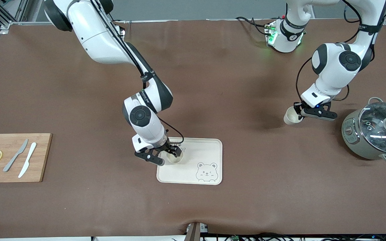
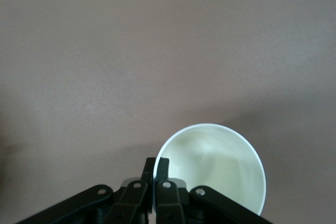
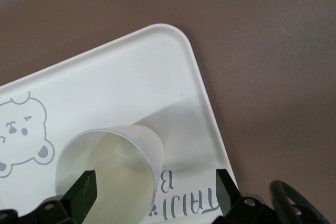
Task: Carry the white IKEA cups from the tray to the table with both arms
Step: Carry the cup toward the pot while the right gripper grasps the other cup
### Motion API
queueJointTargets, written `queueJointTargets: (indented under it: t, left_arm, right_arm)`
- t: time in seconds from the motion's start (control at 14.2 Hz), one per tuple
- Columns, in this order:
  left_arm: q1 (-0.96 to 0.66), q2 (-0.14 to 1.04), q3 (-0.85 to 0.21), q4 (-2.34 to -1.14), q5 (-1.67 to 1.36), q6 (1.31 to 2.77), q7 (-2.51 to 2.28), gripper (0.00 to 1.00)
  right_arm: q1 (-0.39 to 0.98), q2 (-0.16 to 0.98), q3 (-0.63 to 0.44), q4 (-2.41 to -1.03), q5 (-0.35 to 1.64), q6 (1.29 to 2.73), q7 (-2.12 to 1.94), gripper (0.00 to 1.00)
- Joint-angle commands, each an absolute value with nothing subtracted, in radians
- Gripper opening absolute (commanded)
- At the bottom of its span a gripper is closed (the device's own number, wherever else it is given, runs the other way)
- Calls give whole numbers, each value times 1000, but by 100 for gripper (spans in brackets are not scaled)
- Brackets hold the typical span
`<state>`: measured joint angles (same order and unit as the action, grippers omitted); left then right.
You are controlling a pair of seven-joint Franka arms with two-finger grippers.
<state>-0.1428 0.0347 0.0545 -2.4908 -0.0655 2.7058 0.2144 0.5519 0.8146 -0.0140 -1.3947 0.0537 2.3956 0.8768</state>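
The white cup on the bear tray will next be grabbed by its rim with the right gripper, which can then move the cup to the table.
One white cup [image 1: 175, 158] stands upright on the cream bear tray [image 1: 209, 150], at the tray's corner toward the right arm's end. My right gripper [image 1: 172, 152] is over it and open: in the right wrist view [image 3: 156, 190] one finger [image 3: 84, 188] is over the cup's mouth [image 3: 113, 169] and the other [image 3: 226, 187] is outside it, neither gripping. My left gripper [image 1: 298, 112] is shut on the rim of the second white cup [image 1: 291, 116], holding it tilted above the bare table beside the pot. The left wrist view shows the fingers [image 2: 164, 167] pinching that cup's wall [image 2: 220, 174].
A grey-green pot with a glass lid [image 1: 377, 130] stands at the left arm's end of the table. A wooden cutting board [image 1: 42, 157] with two knives and two lemon slices lies at the right arm's end. The tray's bear drawing [image 1: 206, 172] is at its nearer corner.
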Motion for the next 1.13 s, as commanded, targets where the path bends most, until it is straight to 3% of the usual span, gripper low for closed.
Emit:
queueJointTargets:
  t: [0.0, 0.56, 0.7, 1.06]
  left_arm:
    - [-130, 52, 48, -2496, -181, 2727, 337, 0]
    - [-130, 126, 48, -2487, -299, 2806, 466, 0]
    - [-132, 149, 46, -2487, -298, 2838, 466, 0]
    - [-132, 173, 44, -2484, -298, 2859, 472, 0]
  right_arm:
    - [563, 839, -21, -1365, 48, 2404, 893, 100]
    - [563, 856, -21, -1368, 46, 2436, 893, 100]
    - [563, 857, -21, -1368, 48, 2437, 891, 76]
    - [555, 857, -21, -1365, 52, 2436, 885, 27]
